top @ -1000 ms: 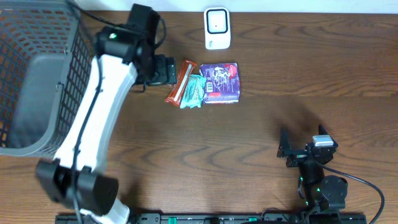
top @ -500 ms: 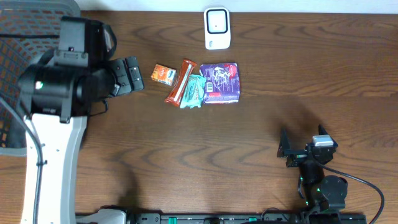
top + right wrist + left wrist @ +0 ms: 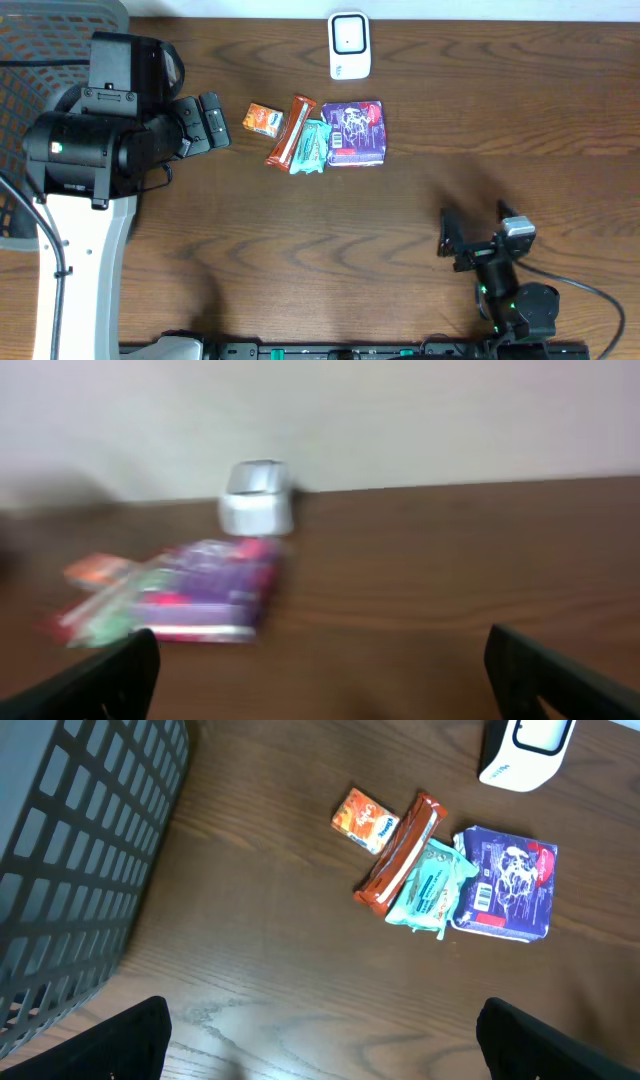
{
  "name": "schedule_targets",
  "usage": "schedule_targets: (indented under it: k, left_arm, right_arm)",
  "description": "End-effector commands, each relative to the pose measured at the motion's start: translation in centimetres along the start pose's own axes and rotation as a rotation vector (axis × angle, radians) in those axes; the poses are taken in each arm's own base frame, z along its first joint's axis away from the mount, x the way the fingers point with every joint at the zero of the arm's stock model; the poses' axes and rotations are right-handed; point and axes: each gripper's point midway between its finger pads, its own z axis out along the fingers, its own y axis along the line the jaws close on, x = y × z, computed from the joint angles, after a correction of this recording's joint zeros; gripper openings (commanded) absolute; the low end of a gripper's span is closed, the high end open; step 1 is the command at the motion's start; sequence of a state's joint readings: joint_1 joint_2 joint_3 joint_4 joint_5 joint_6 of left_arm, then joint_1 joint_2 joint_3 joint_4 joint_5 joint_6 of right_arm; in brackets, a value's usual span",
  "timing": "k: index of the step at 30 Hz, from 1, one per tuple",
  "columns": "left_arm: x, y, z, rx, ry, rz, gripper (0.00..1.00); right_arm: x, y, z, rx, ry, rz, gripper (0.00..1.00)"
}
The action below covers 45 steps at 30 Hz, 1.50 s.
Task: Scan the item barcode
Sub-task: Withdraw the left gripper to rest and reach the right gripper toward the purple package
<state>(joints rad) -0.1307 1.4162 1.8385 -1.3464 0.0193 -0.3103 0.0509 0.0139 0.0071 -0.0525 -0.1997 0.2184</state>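
The purple packet's edge facing away from the teal packet is the part my right gripper should grab next. The barcode then stays uncovered, so I can scan the packet.
Four items lie together at the back middle of the table: a small orange box (image 3: pixel 264 119), a red bar (image 3: pixel 291 132), a teal packet (image 3: pixel 312 147) and a purple packet (image 3: pixel 354 132) with a barcode on it (image 3: pixel 482 899). A white scanner (image 3: pixel 349 45) stands behind them. My left gripper (image 3: pixel 205 122) is open and empty, just left of the orange box (image 3: pixel 366 819). At the front right, far from the items, my right gripper (image 3: pixel 476 225) is also open and empty. Its own view is blurred but shows the purple packet (image 3: pixel 205 590) and the scanner (image 3: pixel 256 498).
A grey mesh basket (image 3: pixel 30 70) fills the back left corner, and its wall (image 3: pixel 70 860) runs close along the left gripper's side. The left arm's white link (image 3: pixel 75 260) reaches down the left side of the table.
My left gripper has pulled back to the left from over the items, uncovering the orange box. The right gripper has shifted slightly to the left.
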Motion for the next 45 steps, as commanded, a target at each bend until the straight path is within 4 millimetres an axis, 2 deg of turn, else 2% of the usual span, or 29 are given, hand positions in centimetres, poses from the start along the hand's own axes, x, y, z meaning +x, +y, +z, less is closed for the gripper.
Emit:
schedule_targets:
  k: [1, 3, 6, 8, 9, 11, 13, 14, 17, 19, 21, 24, 27, 29, 30, 33, 37, 40, 45]
  left_arm:
    - [-0.2, 0.3, -0.1, -0.014, -0.005, -0.005, 0.98]
    - [-0.2, 0.3, -0.1, -0.014, -0.005, -0.005, 0.98]
    - [-0.2, 0.3, -0.1, -0.014, -0.005, -0.005, 0.98]
    - [-0.2, 0.3, -0.1, -0.014, -0.005, -0.005, 0.98]
    - [-0.2, 0.3, -0.1, -0.014, -0.005, -0.005, 0.98]
    - [-0.2, 0.3, -0.1, -0.014, -0.005, -0.005, 0.98]
    - [-0.2, 0.3, -0.1, -0.014, -0.005, -0.005, 0.98]
    - [-0.2, 0.3, -0.1, -0.014, -0.005, -0.005, 0.98]
    - [-0.2, 0.3, -0.1, -0.014, -0.005, -0.005, 0.98]
    - [-0.2, 0.3, -0.1, -0.014, -0.005, -0.005, 0.98]
    - [-0.2, 0.3, -0.1, -0.014, -0.005, -0.005, 0.98]
    - [-0.2, 0.3, -0.1, -0.014, -0.005, -0.005, 0.98]
    - [-0.2, 0.3, -0.1, -0.014, -0.005, -0.005, 0.98]
    - [-0.2, 0.3, -0.1, -0.014, -0.005, -0.005, 0.98]
    - [-0.2, 0.3, -0.1, -0.014, -0.005, -0.005, 0.98]
    - [-0.2, 0.3, -0.1, -0.014, -0.005, -0.005, 0.98]
    - [-0.2, 0.3, -0.1, -0.014, -0.005, -0.005, 0.98]
    - [-0.2, 0.3, -0.1, -0.014, -0.005, -0.005, 0.98]
    - [-0.2, 0.3, -0.1, -0.014, -0.005, -0.005, 0.98]
  right_arm:
    - [1.2, 6.2, -1.2, -0.344, 0.156, 0.454, 0.99]
    - [1.4, 7.2, -1.6, -0.396, 0.202, 0.541, 0.99]
    - [1.1, 7.0, -1.5, -0.373, 0.223, 0.712, 0.99]
    - [-0.7, 7.7, -1.8, -0.429, 0.176, 0.739, 0.99]
    - [-2.1, 8.3, -2.1, -0.479, 0.131, 0.710, 0.99]
    - [-6.0, 9.5, -3.4, -0.590, -0.025, 0.614, 0.99]
    - [-9.8, 9.8, -4.7, -0.629, -0.188, 0.554, 0.99]
    - [-10.9, 9.6, -4.9, -0.613, -0.230, 0.560, 0.99]
    - [-13.6, 8.6, -4.8, -0.511, -0.282, 0.547, 0.99]
    - [-14.8, 8.7, -4.6, -0.452, -0.266, 0.426, 0.99]
    - [-15.7, 8.8, -3.9, -0.392, -0.212, 0.319, 0.99]
    - [-16.7, 8.6, -1.9, -0.300, -0.059, 0.139, 0.99]
    - [-16.4, 7.8, 0.6, -0.225, 0.158, 0.049, 0.99]
    - [-15.4, 6.8, 2.3, -0.160, 0.351, 0.073, 0.99]
    - [-14.3, 6.5, 3.6, -0.148, 0.508, 0.100, 0.99]
    - [-13.2, 6.8, 5.4, -0.175, 0.677, 0.140, 0.99]
    - [-11.6, 6.0, 7.9, -0.148, 0.792, 0.207, 0.99]
    - [-9.5, 5.7, 10.0, -0.159, 0.851, 0.266, 0.99]
    - [-5.7, 5.7, 14.1, -0.212, 0.904, 0.240, 0.97]
